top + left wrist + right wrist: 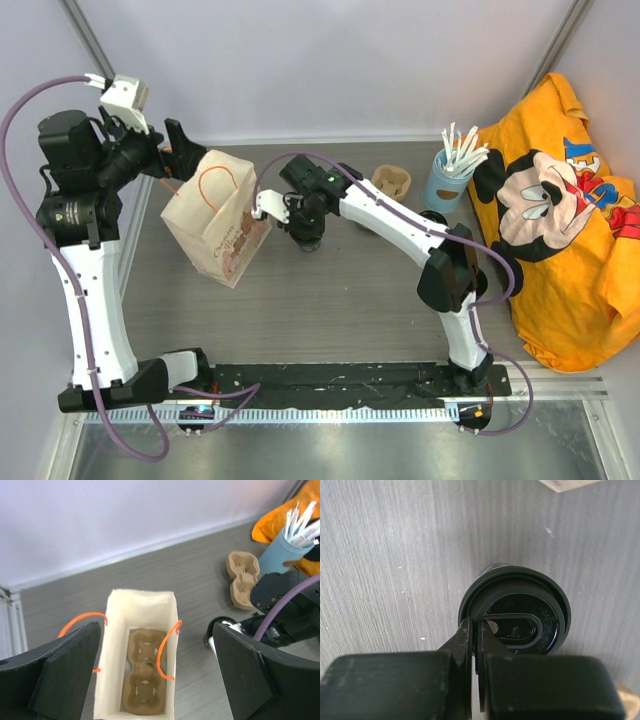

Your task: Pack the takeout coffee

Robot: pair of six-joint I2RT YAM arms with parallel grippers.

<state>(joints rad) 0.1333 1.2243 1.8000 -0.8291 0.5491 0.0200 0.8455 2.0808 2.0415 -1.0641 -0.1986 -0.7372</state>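
Note:
My left gripper is going to grab the paper bag by its orange handle farther from the cup (169, 184) (80, 617) next. The bag's opening will then stay free to take the coffee.
The takeout coffee (520, 592) is a small black cup with a black lid, standing on the grey table just right of the paper bag (215, 215). My right gripper (476, 630) is shut on the near-left rim of its lid, one finger outside and one inside. From above, the cup (308, 240) sits under that gripper (300, 222). My left gripper (157, 665) hangs open over the bag's mouth, its fingers (65, 670) wide to either side. A brown cardboard carrier (145, 680) lies at the bottom of the bag, its wells empty.
A second cardboard carrier (391, 181) lies on the table at the back. Beside it stands a blue cup (442, 188) full of white straws. An orange Mickey Mouse shirt (560, 280) covers the right side. The bag has orange handles (165, 650).

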